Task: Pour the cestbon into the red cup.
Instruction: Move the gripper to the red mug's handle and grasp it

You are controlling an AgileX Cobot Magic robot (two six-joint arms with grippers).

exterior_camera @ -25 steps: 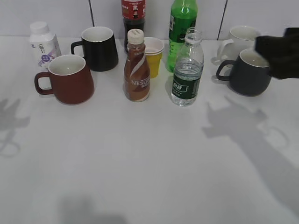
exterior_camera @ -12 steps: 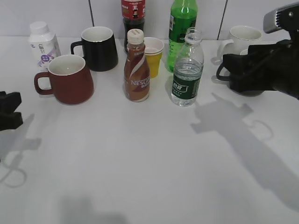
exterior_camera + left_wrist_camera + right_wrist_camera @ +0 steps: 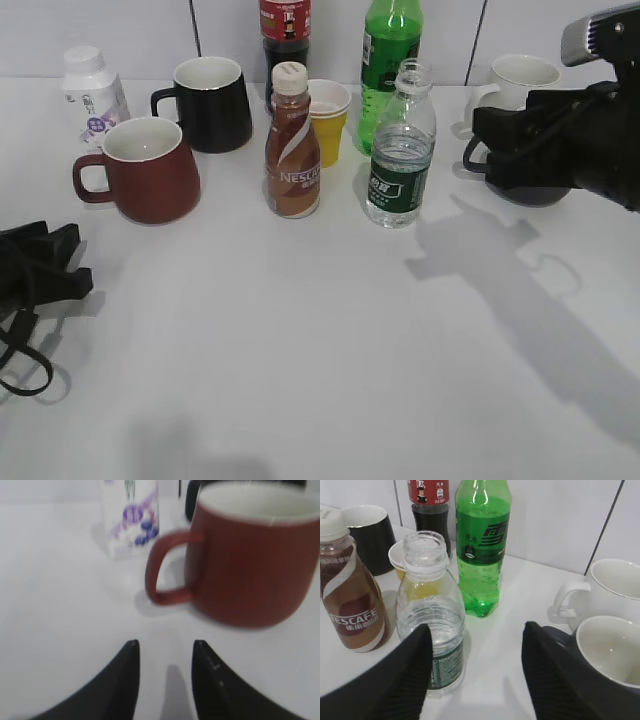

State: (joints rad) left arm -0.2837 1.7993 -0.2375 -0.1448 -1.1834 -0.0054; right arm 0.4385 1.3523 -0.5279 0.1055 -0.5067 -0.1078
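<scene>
Next, my left gripper grips the red cup by its handle (image 3: pixel 88 178) (image 3: pixel 159 570). That holds the cup steady for the pour.
The cestbon (image 3: pixel 400 150) stands uncapped mid-table, clear with a dark green label; in the right wrist view (image 3: pixel 435 625) it is just behind my left finger. The red cup (image 3: pixel 150 170) stands at the left, handle pointing left, and it fills the upper right of the left wrist view (image 3: pixel 250 565). My right gripper (image 3: pixel 485 140) is open wide and empty, to the right of the cestbon and apart from it; its jaws (image 3: pixel 476 630) frame bare table. My left gripper (image 3: pixel 60 262) is open and empty, low, in front and left of the red cup (image 3: pixel 165 644).
A Nescafe bottle (image 3: pixel 292 145), yellow cup (image 3: pixel 328 120), green bottle (image 3: pixel 390 60) and cola bottle (image 3: pixel 285 30) crowd round the cestbon. A black mug (image 3: pixel 210 105) and white bottle (image 3: pixel 92 90) stand behind the red cup. A white mug (image 3: pixel 520 78) and dark grey mug (image 3: pixel 605 650) stand at the right.
My left gripper has come further into view from the left edge, toward the red cup. My right gripper came in from the right edge a second ago and has since edged slightly left.
</scene>
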